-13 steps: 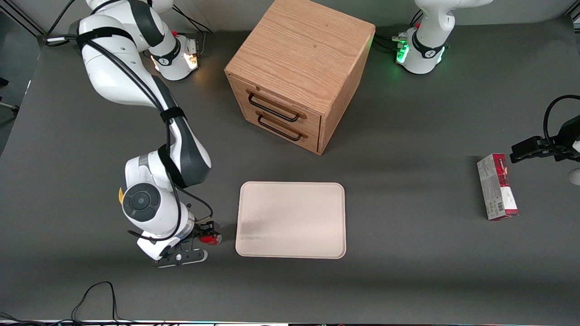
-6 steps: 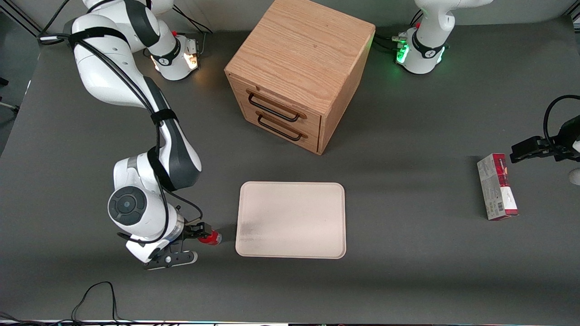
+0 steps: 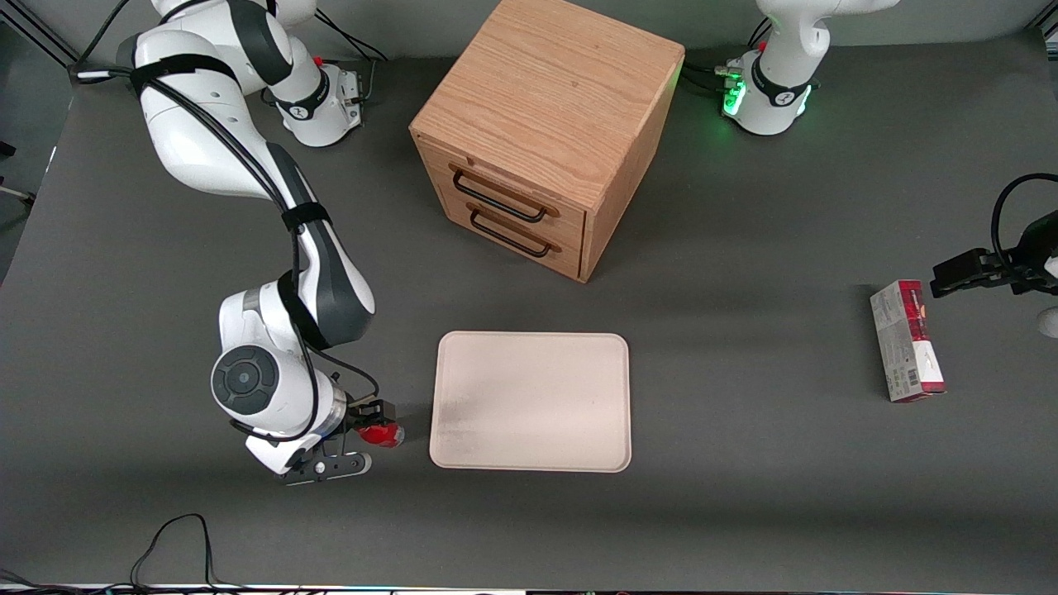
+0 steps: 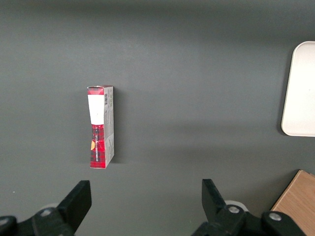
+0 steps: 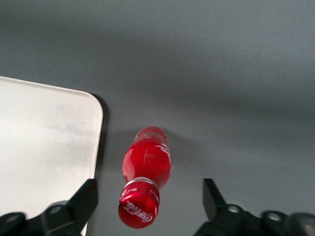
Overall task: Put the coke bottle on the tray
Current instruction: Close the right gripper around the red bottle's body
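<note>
I need to put the coke bottle on the cream tray [image 3: 529,401], so my gripper needs to take hold of the bottle by its red part [image 3: 379,435] next.
The coke bottle [image 3: 383,434] stands upright on the dark table, just off the tray's short edge toward the working arm's end. In the right wrist view the bottle [image 5: 146,164] shows its red cap and a red body. The cream tray [image 3: 529,401] lies flat and bare; its rounded corner [image 5: 44,142] is close beside the bottle. My right gripper [image 3: 369,421] hovers over the bottle, open. In the right wrist view the gripper [image 5: 147,200] has its fingers [image 5: 82,201] standing wide apart on either side of the cap, not touching it.
A wooden two-drawer cabinet [image 3: 537,132] stands farther from the front camera than the tray. A red-and-white carton [image 3: 907,340] lies toward the parked arm's end, also seen in the left wrist view [image 4: 101,125]. A black cable [image 3: 178,537] loops near the table's front edge.
My right arm's wrist shifted away from the tray, then came partly back toward the bottle. The bottle and tray have not moved. The gripper stays open.
</note>
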{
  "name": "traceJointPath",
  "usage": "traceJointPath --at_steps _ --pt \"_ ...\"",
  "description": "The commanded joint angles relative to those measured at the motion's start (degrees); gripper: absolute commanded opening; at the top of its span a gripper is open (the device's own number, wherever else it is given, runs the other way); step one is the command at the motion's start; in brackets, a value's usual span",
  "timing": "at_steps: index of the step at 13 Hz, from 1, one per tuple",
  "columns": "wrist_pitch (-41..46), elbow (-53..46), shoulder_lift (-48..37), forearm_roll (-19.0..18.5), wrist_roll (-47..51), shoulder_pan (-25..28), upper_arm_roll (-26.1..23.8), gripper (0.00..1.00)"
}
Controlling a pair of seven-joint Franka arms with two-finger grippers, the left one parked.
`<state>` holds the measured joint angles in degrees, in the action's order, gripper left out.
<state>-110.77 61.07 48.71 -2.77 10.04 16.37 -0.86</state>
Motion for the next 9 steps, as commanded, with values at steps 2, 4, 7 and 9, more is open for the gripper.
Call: traceJointPath --at_steps 2,4,7,9 --pt "-1.11 2.04 -1.60 1.45 -0.10 -0.29 0.07 0.15" --pt "-1.11 1.69 -1.60 2.24 -0.02 -0.46 0.07 0.00" --pt "1.16 -1.02 -3.35 3.73 0.94 -0.29 0.15 0.00" --pt "9.39 -6.45 -3.97 4.18 2.00 -0.29 -0.02 0.00"
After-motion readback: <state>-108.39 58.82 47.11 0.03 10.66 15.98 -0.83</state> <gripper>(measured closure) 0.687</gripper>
